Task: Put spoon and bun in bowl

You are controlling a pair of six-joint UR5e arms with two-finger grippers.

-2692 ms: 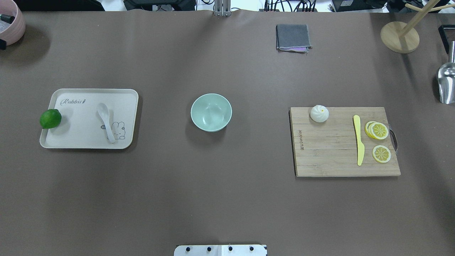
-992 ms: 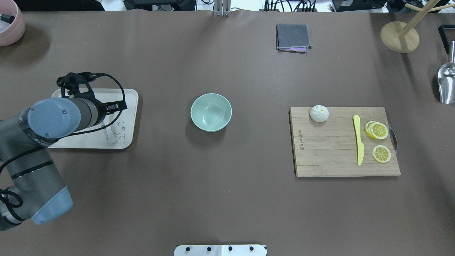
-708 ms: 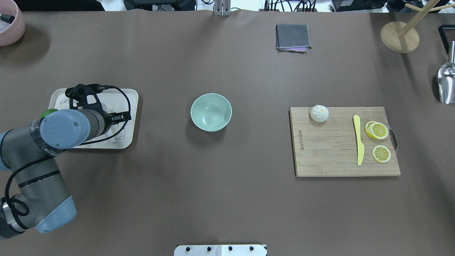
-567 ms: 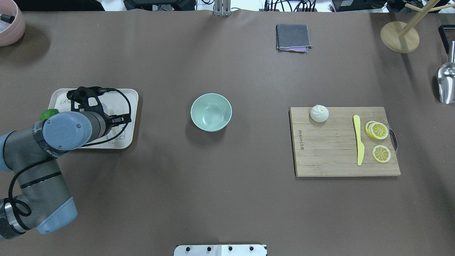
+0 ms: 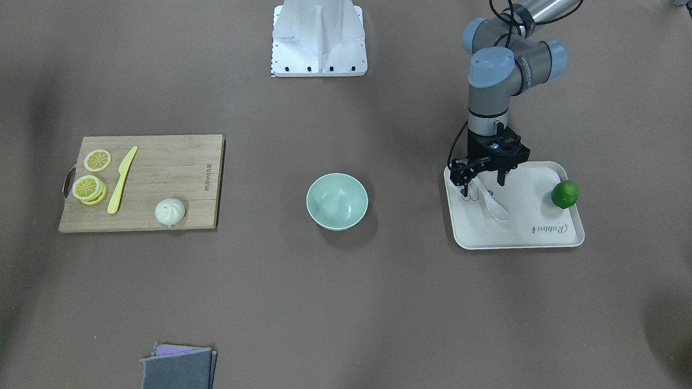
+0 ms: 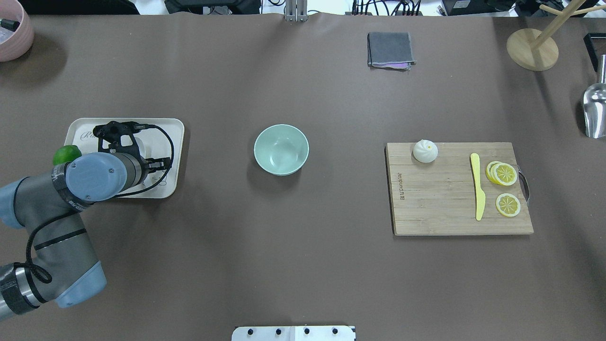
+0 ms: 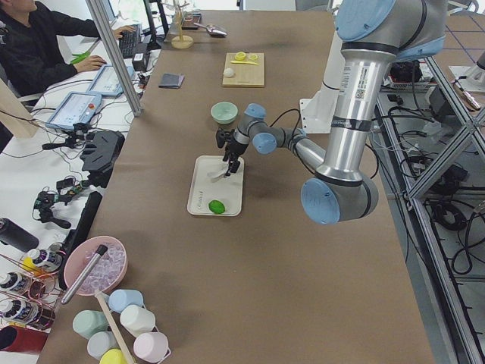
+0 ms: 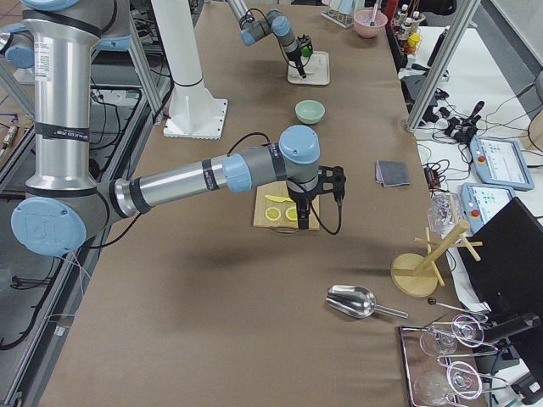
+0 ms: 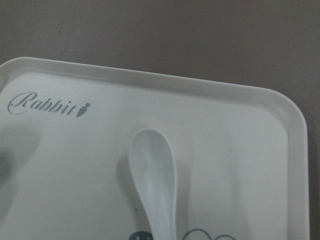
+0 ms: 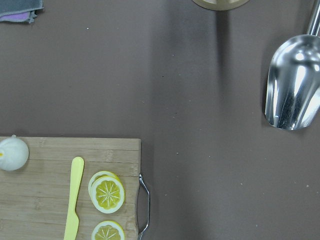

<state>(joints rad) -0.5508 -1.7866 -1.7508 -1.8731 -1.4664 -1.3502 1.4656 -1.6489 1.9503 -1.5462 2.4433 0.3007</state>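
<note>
I should next grab the white spoon by its handle (image 5: 480,187) with my left gripper. Then the spoon can go in the mint-green bowl (image 5: 337,201).
The white spoon (image 5: 494,206) lies on the beige tray (image 5: 540,237), scoop towards the far side; the left wrist view shows its scoop (image 9: 152,175) close below. My left gripper (image 5: 483,182) is open and low over the tray, one finger on each side of the spoon's handle end. The mint-green bowl (image 6: 281,149) stands empty mid-table. The white bun (image 6: 425,151) sits on the wooden cutting board (image 6: 440,199). My right gripper (image 8: 304,208) hovers to the right of the board, well above the table; it shows only in the exterior right view, so I cannot tell its state.
A green lime (image 5: 565,194) sits at the tray's edge. A yellow knife (image 6: 478,184) and lemon slices (image 6: 504,174) lie on the board. A folded grey cloth (image 6: 390,49), a wooden stand (image 6: 532,49), a metal scoop (image 6: 595,111) and a pink bowl (image 6: 12,28) lie along the far edge.
My left arm came in from the left, swung over the tray and settled over the spoon, hiding it from above. Bowl, bun and board have not moved.
</note>
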